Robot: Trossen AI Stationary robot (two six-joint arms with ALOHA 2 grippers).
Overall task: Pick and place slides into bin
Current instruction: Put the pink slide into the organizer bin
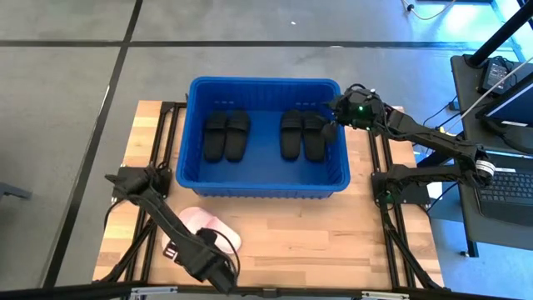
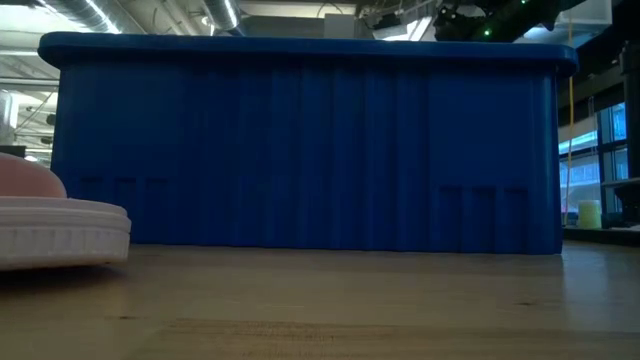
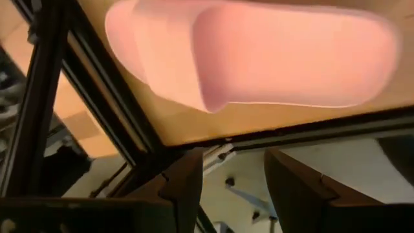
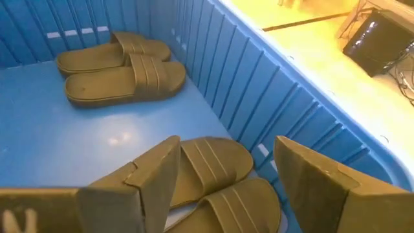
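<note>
I should grab the pink slide by its strap's side edge [image 3: 206, 103] with my left gripper next. Then the slide can go in the blue bin.
The blue bin [image 1: 265, 187] stands at the table's far middle. Inside it lie two pairs of black slides, soles down: one pair on the left [image 1: 226, 135], one on the right [image 1: 301, 135]. Two pale pink slides [image 1: 208, 225] rest on their soles on the wood near the table's left front; one also shows in the low view [image 2: 50, 225] and the left wrist view [image 3: 259, 55]. My left gripper [image 3: 233, 188] hangs open over the table's near edge, just nearer than the pink slides, with nothing between its fingers. My right gripper [image 4: 226, 181] stands open above the right pair [image 4: 220, 184], inside the bin's right end.
Black frame rails [image 1: 162, 142] run along both sides of the wooden table top [image 1: 316, 242]. The bin's tall ribbed wall [image 2: 300, 150] fills the low view. A desk with a laptop [image 1: 508, 179] stands off the table's right side.
</note>
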